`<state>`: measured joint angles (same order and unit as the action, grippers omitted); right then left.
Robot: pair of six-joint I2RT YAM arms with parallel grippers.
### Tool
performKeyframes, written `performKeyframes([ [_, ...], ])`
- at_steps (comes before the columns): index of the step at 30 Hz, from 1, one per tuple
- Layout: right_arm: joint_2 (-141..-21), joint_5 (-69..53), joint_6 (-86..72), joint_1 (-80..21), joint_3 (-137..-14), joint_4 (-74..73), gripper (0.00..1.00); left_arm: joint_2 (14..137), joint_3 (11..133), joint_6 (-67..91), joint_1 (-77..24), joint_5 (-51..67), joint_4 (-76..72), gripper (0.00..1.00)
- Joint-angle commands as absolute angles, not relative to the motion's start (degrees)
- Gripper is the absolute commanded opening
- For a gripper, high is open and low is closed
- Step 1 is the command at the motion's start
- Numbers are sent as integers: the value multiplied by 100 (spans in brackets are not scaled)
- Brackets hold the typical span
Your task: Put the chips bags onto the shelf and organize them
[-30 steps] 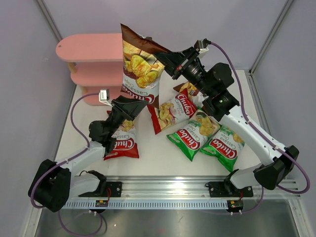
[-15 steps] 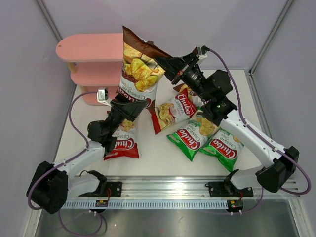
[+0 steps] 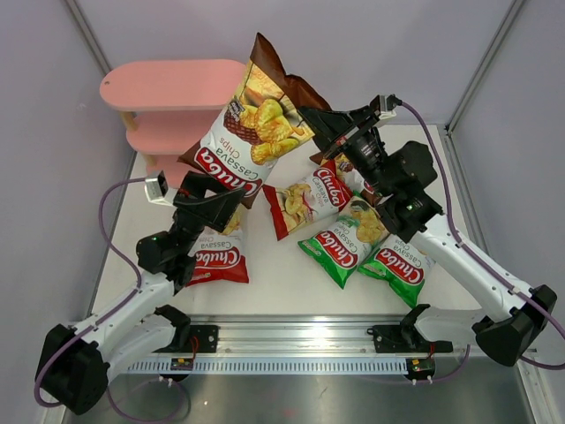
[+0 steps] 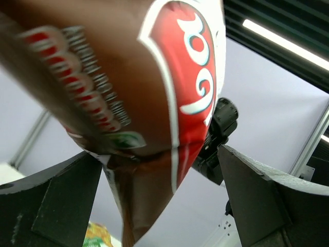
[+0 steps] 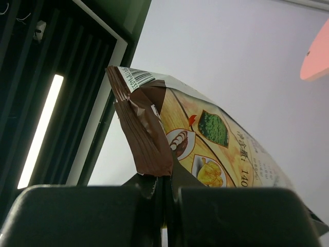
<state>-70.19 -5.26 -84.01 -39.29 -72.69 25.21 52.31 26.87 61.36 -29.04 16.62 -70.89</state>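
My left gripper grips the brown chips bag [image 3: 252,124] by its bottom corner next. Then my right gripper is free to release the bag for shelf placement.
My right gripper [image 3: 311,117] is shut on the upper side edge of a brown chips bag [image 3: 252,124] and holds it tilted in the air in front of the pink shelf [image 3: 168,84]. In the right wrist view the bag [image 5: 216,149] rises from the pinched jaws of the right gripper [image 5: 165,191]. My left gripper [image 3: 225,196] stands open under the bag's lower end. In the left wrist view the left gripper [image 4: 159,206] has the bag's bottom [image 4: 154,77] hanging between its wide-apart fingers [image 4: 267,206].
On the table lie a red-white bag [image 3: 216,258] under my left arm, another red-white bag [image 3: 309,199], two green bags [image 3: 344,234] [image 3: 402,263], and a second brown bag [image 3: 340,163] mostly hidden behind my right arm. Walls enclose the table.
The right gripper has shifted right and tipped the brown bag, so its top now leans right. The left arm has drawn back and left, staying under the bag's lower end.
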Motion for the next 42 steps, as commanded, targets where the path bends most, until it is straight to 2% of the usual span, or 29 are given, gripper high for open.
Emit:
performKeyframes([
  [1,-6934,-439,-8112,-3981,-7172,2338,0,4843,2856,5547,-2927,1310,-8131,96],
  [11,-6979,-615,-7937,-3981,-7101,2233,0,4720,3023,5362,-2927,1275,-7471,84],
  [14,-6987,-685,-7866,-3981,-7110,2101,0,4641,3111,5221,-2927,1257,-7164,70],
  [15,-6987,-703,-7849,-3981,-7102,2066,0,4597,3129,5177,-2927,1248,-7076,60],
  [18,-6944,-703,-7744,-3981,-7101,1881,0,4518,3190,5045,-2927,1178,-6760,51],
  [19,-6935,-686,-7630,-3981,-7119,1820,0,4448,3208,4984,-2927,1143,-6515,42],
  [21,-6900,-624,-7489,-3964,-7224,1609,0,4395,3287,4922,-2927,1099,-6285,35],
  [22,-6882,-589,-7340,-3964,-7251,1539,0,4351,3313,4896,-2927,1073,-6006,25],
  [23,-6847,-563,-7234,-3955,-7294,1408,2,4342,3340,4887,-2927,1046,-5899,20],
  [25,-6812,-396,-6945,-3929,-7435,1205,17,4324,3366,4878,-2927,1046,-5714,17],
  [27,-6715,-194,-6742,-3867,-7566,941,27,4307,3340,4878,-2927,1098,-5643,6],
  [28,-6689,-124,-6585,-3841,-7593,871,32,4307,3340,4887,-2927,1107,-5582,6],
  [29,-6645,-80,-6531,-3815,-7629,740,46,4298,3340,4895,-2927,1116,-5546,5],
  [32,-6583,113,-6346,-3683,-7743,450,67,4281,3305,4904,-2927,1090,-5485,4],
  [33,-6557,158,-6294,-3639,-7813,335,81,4272,3305,4904,-2927,1038,-5441,4],
  [36,-6355,517,-5942,-3525,-7892,-253,99,4201,3454,4826,-2927,774,-4950,1],
  [42,-5819,1265,-4907,-3428,-8015,-1247,99,4289,4156,4729,-2900,28,-3816,0],
])
